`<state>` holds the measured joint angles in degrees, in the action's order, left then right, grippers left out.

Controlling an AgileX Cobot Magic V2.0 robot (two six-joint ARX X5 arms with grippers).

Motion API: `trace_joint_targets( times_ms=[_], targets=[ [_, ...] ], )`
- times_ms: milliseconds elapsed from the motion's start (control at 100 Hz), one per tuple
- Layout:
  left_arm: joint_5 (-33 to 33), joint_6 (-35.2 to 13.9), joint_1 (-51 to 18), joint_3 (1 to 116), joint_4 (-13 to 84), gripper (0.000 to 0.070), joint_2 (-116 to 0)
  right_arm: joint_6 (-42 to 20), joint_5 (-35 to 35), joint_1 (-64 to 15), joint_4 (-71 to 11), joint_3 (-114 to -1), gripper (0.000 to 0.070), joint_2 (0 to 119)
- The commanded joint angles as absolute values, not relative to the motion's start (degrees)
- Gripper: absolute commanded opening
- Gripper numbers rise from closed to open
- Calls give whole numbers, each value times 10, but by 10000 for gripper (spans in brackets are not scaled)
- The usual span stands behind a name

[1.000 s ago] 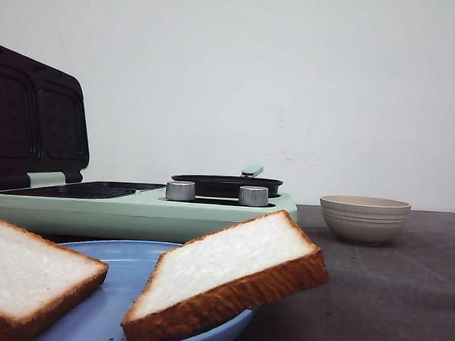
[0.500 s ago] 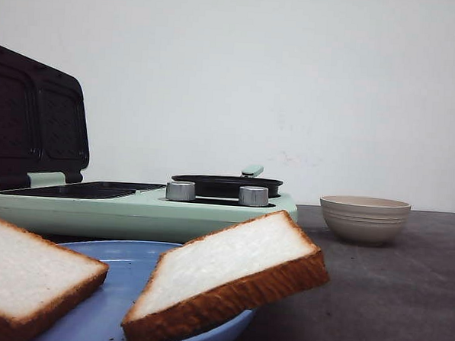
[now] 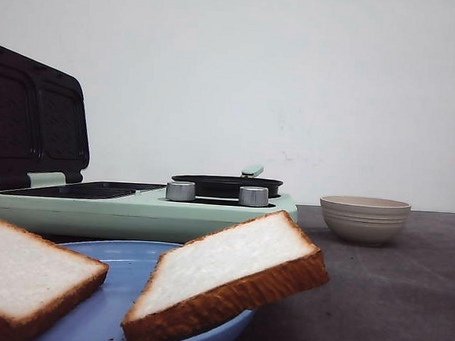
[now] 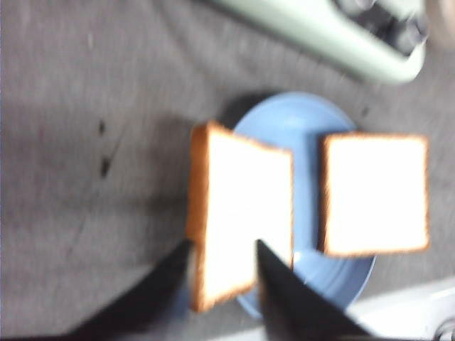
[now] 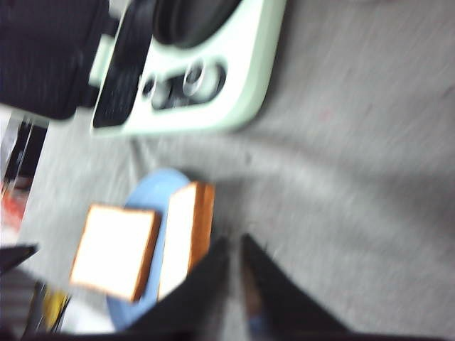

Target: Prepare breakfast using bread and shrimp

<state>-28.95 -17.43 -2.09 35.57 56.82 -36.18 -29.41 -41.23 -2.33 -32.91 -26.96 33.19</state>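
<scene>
I will next grab the bread slice with my left gripper by its outer crust edge (image 4: 200, 231), which sticks past the plate's rim (image 4: 247, 121) and leaves finger room underneath.
Two thick slices of white bread lie on a blue plate (image 3: 130, 288): one slice at the left (image 3: 24, 270), the other (image 3: 230, 262) tilted over the plate's right rim. In the left wrist view my left gripper (image 4: 224, 249) is open, its fingers above one slice (image 4: 242, 206), with the second slice (image 4: 373, 192) beside it. I cannot tell if it touches. In the right wrist view my right gripper (image 5: 234, 241) is shut and empty beside the tilted slice (image 5: 188, 234). No shrimp shows. Neither gripper shows in the front view.
A mint-green sandwich maker (image 3: 141, 208) stands behind the plate, its dark lid (image 3: 31, 122) raised at the left and a black pan (image 3: 227, 186) on its right side. A beige ribbed bowl (image 3: 364, 217) stands to the right on the grey table (image 3: 388, 301).
</scene>
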Motion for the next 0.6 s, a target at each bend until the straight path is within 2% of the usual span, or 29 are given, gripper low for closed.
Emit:
trace_joint_targets(
  times_ms=[0,70,590],
  targets=[
    [-295,-163,-27,362,563,360,-383,-279,-421,-30,-328,-276,229,341],
    [-297,-164,-36,362,567,359,-407,-279,-425,-37,-329,-276,273,346],
    [-295,-164,-117,362,560,360,-549,-278,-425,-48,-326,-276,273,347]
  ],
)
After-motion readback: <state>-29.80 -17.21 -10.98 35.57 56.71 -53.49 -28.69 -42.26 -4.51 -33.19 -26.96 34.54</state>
